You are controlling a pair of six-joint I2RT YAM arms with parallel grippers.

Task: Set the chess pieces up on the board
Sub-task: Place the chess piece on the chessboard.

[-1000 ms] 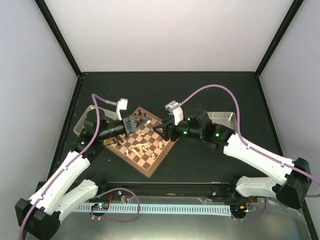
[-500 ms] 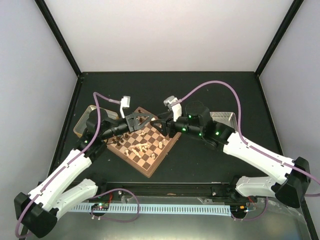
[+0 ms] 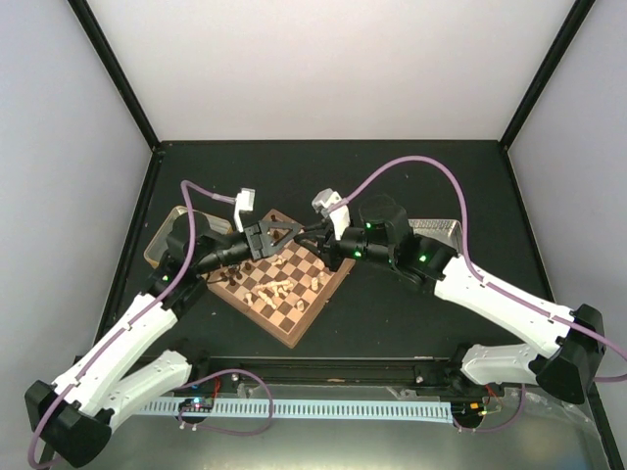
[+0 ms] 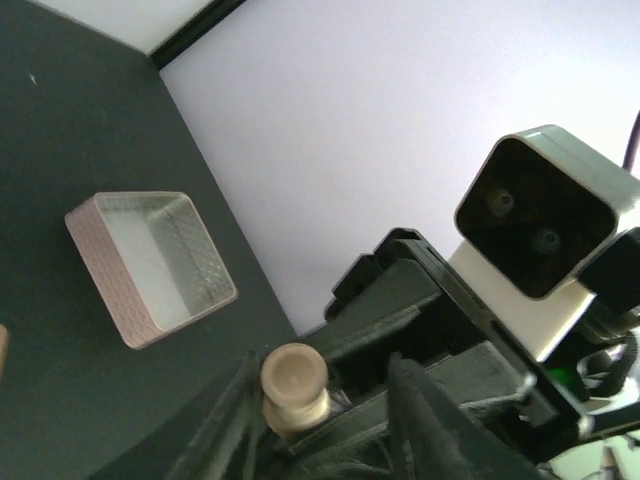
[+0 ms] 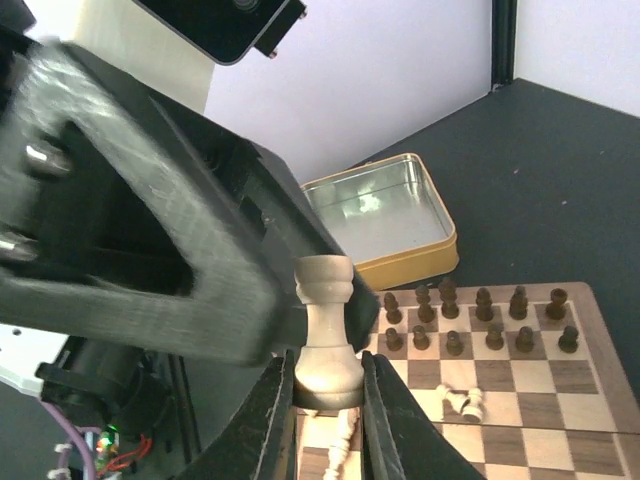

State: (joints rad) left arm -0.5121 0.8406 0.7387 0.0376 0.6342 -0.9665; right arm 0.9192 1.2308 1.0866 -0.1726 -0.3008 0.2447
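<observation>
I should grab the cream rook by its top [image 4: 293,377] with my left gripper, so its base is free to stand on the board.
Above the far corner of the board [image 3: 285,331] my two grippers meet tip to tip. My right gripper [image 5: 328,388] is shut on the base of a pale cream rook [image 5: 327,318], which stands upright between its fingers. My left gripper [image 4: 325,405] is open around the same rook [image 4: 293,386]; the piece lies against its left finger, with a gap to the right one. In the top view the left gripper [image 3: 277,236] and right gripper [image 3: 312,238] hide the rook. Dark chess pieces [image 5: 470,310] stand in two rows on the board [image 5: 560,410].
A few cream pieces [image 5: 462,402] lie toppled mid-board, and more cream pieces [image 3: 279,286] cluster there. A gold-tan tin [image 3: 160,238] sits left of the board, also in the right wrist view [image 5: 385,225]. A pinkish tray [image 4: 150,265] [image 3: 438,229] sits right of the board.
My right gripper moved in toward the left one, already holding the rook. My left gripper, open and empty, came in around the piece to take it.
</observation>
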